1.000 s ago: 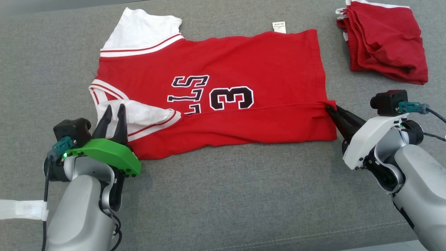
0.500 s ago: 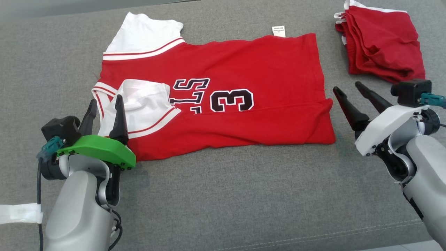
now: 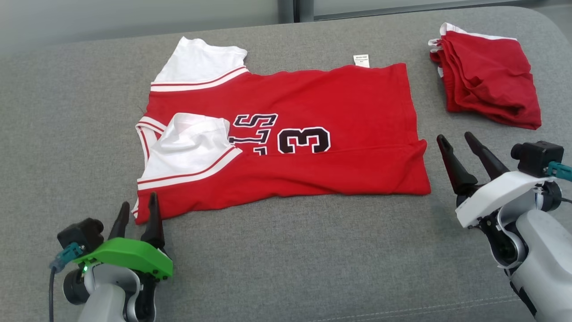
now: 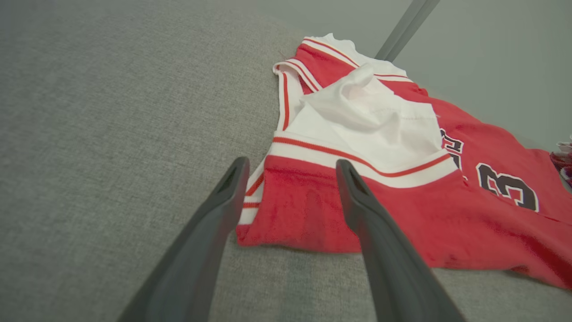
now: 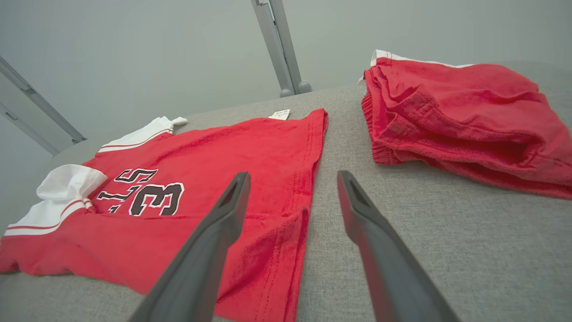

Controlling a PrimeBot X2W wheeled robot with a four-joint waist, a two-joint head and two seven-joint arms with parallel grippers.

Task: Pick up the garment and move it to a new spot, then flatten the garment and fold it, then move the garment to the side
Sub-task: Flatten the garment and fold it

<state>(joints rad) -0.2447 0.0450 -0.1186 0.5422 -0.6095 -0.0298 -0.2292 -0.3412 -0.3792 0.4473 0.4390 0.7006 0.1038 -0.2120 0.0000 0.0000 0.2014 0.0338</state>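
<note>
My left gripper needs to pinch the jersey by its folded shoulder corner (image 3: 145, 213) next, because the jersey's red body (image 3: 348, 110) is lying flat on the grey surface.
The garment (image 3: 313, 103) is a red jersey with white sleeves and a black "3". It lies on the grey surface with its near long edge folded over toward the middle, one white sleeve (image 3: 192, 143) resting on top. My left gripper (image 3: 138, 209) is open just short of the jersey's near left corner (image 4: 268, 223). To the right of the jersey's hem (image 5: 308, 174) my right gripper (image 3: 456, 141) stands open, empty and clear of the cloth. In the wrist views the left fingers (image 4: 214, 223) frame that corner and the right fingers (image 5: 223, 223) straddle the hem's edge.
A stack of folded red clothes (image 3: 487, 85) lies at the far right, close beyond my right gripper (image 5: 290, 179). The grey cushioned surface (image 3: 290, 268) runs wide in front of the jersey. Behind its far edge stands a grey wall with a metal post (image 5: 279, 49).
Both grippers opened and let go of the folded-over edge, which now lies on the jersey. The left arm drew back toward me and the right one rose a little; the head camera also shifted.
</note>
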